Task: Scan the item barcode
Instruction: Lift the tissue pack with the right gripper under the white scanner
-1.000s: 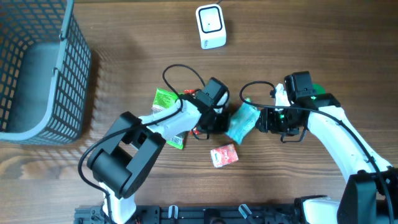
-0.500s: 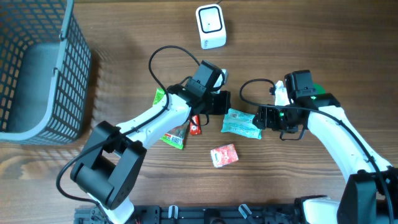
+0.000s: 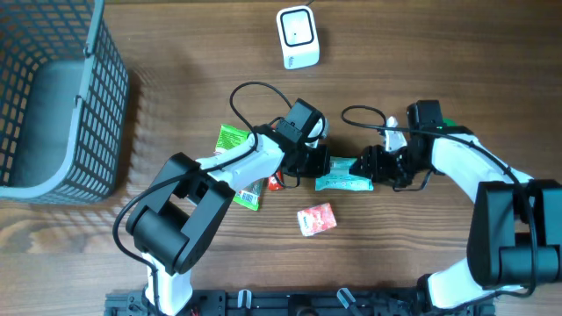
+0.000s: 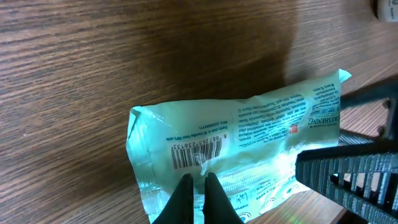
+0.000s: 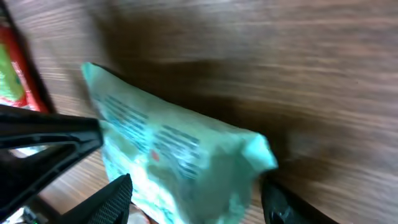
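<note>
The right gripper grabs the teal packet by the end away from its barcode (image 3: 363, 175) (image 5: 216, 186) next, which leaves the barcode uncovered to scan.
A teal packet (image 3: 344, 175) lies flat on the wooden table between my two grippers. Its barcode (image 4: 196, 152) faces up in the left wrist view. My left gripper (image 4: 198, 180) is shut, its tips resting on the packet (image 4: 261, 124) just below the barcode, at the packet's left end (image 3: 320, 165). My right gripper (image 5: 199, 199) stands open astride the packet's right end (image 5: 168, 149), one finger on each side. The white scanner (image 3: 298, 37) stands at the far edge of the table, well apart from the packet.
A grey wire basket (image 3: 53, 96) fills the far left. A green packet (image 3: 233, 139) and a small red item (image 3: 275, 182) lie under my left arm. A pink packet (image 3: 316, 219) lies nearer the front edge.
The teal packet has gone from tilted to lying flat crosswise. My left gripper swung away and came back onto its left end. My right gripper's fingers have spread wider.
</note>
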Controlling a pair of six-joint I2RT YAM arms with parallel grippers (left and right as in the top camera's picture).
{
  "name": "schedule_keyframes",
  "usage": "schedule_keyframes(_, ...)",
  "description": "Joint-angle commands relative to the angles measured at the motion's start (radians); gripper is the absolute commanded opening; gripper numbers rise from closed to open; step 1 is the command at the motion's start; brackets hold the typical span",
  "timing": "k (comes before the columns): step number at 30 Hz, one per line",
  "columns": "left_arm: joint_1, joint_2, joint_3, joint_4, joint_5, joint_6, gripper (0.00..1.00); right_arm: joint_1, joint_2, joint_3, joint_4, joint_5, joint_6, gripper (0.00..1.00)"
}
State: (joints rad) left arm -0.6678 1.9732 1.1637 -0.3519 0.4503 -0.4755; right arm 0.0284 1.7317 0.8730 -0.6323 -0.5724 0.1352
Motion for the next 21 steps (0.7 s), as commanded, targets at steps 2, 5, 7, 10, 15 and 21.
schedule_keyframes(2,-0.004,0.042,-0.002,-0.025,-0.059,0.036,0.04,-0.001,0.045,-0.005,0.052,-0.118,-0.029,0.54)
schedule_keyframes(5,-0.003,0.042,-0.002,-0.026,-0.060,0.036,0.04,-0.001,0.045,-0.024,0.063,-0.136,-0.041,0.39)
schedule_keyframes(7,-0.003,0.042,-0.002,-0.022,-0.060,0.036,0.04,0.000,0.045,-0.046,0.089,-0.160,-0.089,0.30)
schedule_keyframes(10,0.008,0.021,0.002,-0.020,-0.069,0.085,0.04,-0.005,0.031,-0.047,0.122,-0.169,-0.146,0.09)
schedule_keyframes(15,0.145,-0.268,0.046,-0.019,-0.394,0.087,0.04,-0.006,-0.169,0.018,0.117,-0.151,-0.159,0.04)
schedule_keyframes(21,0.502,-0.461,0.046,-0.085,-0.361,0.230,0.04,-0.005,-0.327,0.190,-0.013,-0.058,-0.161,0.04)
